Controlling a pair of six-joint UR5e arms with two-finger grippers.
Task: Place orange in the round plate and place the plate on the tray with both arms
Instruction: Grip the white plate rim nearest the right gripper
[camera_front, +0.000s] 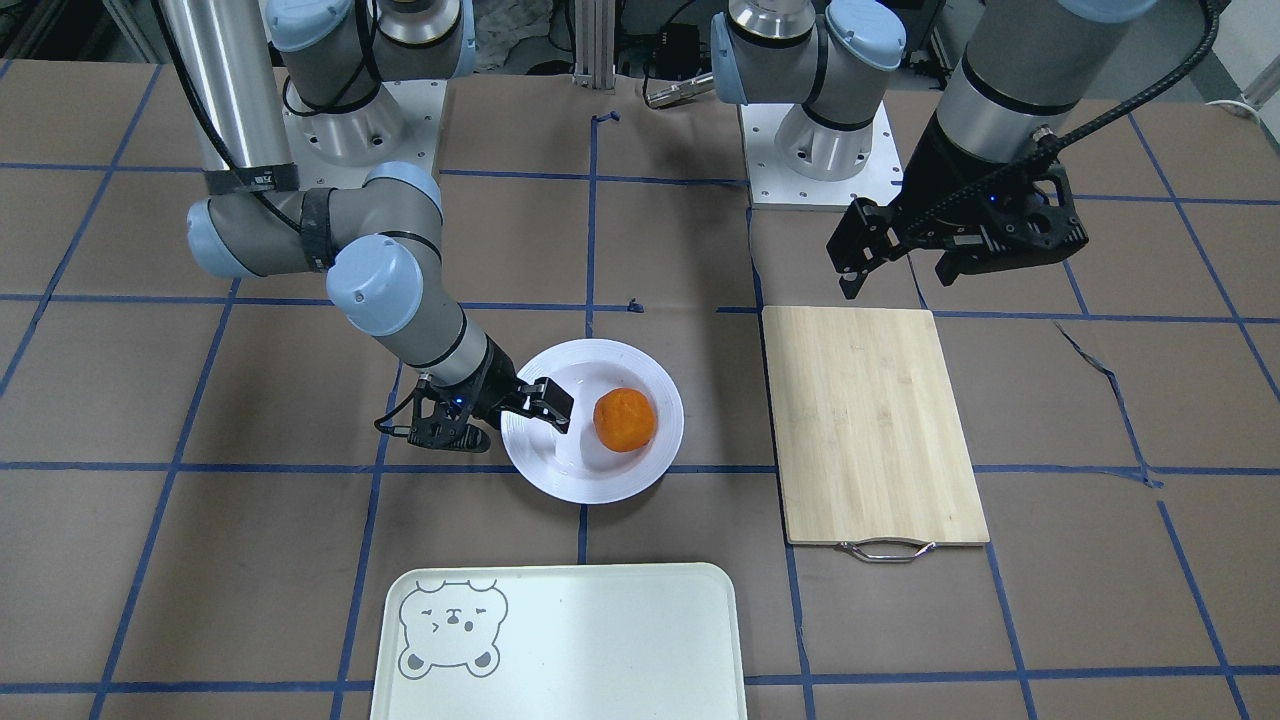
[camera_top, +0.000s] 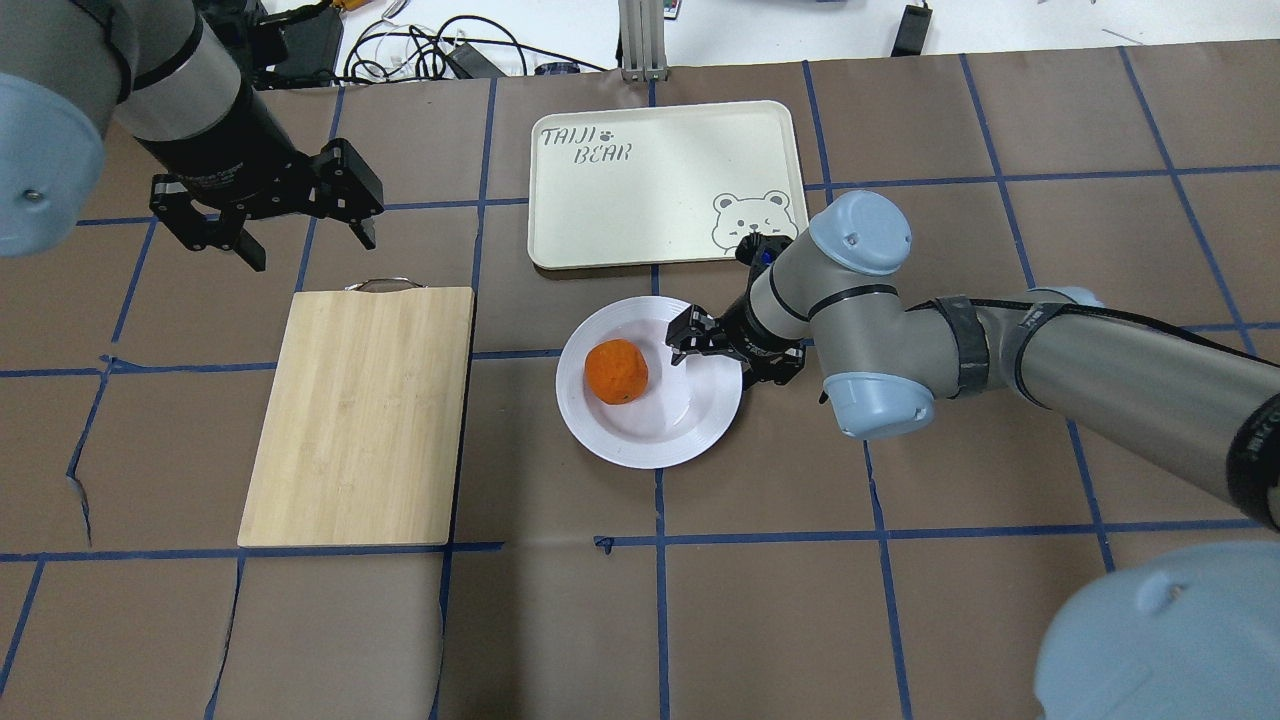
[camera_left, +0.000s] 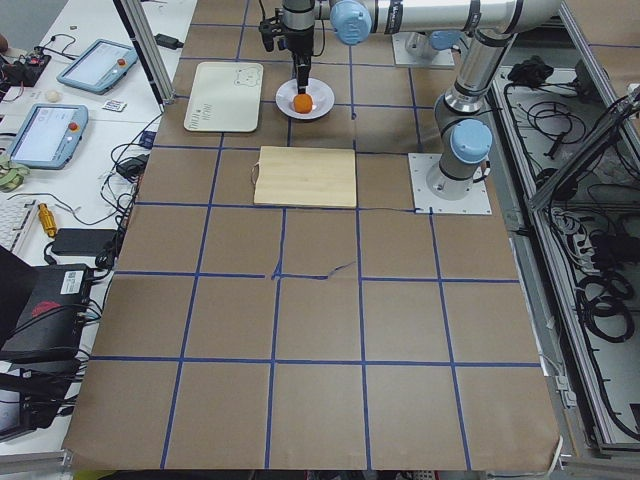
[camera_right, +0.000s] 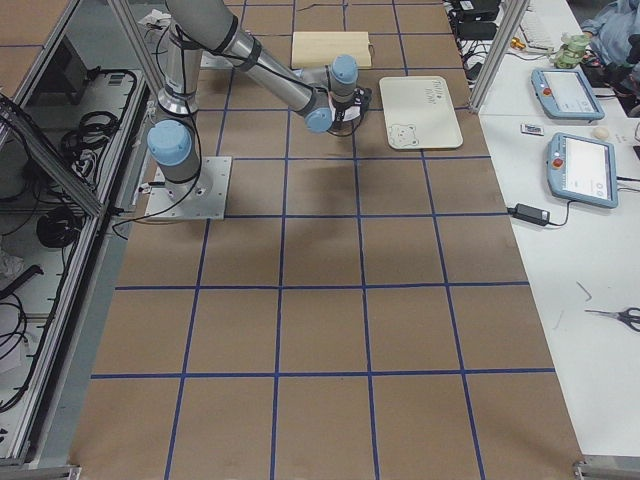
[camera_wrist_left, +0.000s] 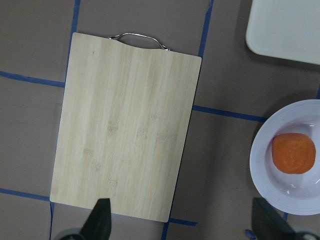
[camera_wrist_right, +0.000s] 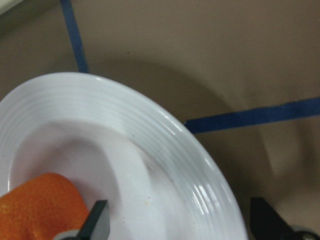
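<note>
The robot's right gripper will next hold the plate by its rim (camera_front: 527, 444), so that it can carry the orange in the plate onto the tray (camera_front: 600, 640).
The orange (camera_front: 625, 420) (camera_top: 616, 371) lies inside the round white plate (camera_front: 590, 485) (camera_top: 650, 450), left of centre in the overhead view. My right gripper (camera_front: 505, 418) (camera_top: 722, 352) is open and low at the plate's right rim. One finger is over the plate and the other outside it, and the right wrist view shows the rim (camera_wrist_right: 150, 130) between them and the orange (camera_wrist_right: 40, 205) close by. The tray (camera_front: 600, 640) (camera_top: 650, 190) with the bear face lies just beyond the plate. My left gripper (camera_front: 900, 278) (camera_top: 308, 245) hangs open and empty above the table past the board.
A bamboo cutting board (camera_top: 365, 410) (camera_wrist_left: 125, 130) with a metal handle lies left of the plate. Brown paper with blue tape lines covers the table. Cables and devices sit past the far edge.
</note>
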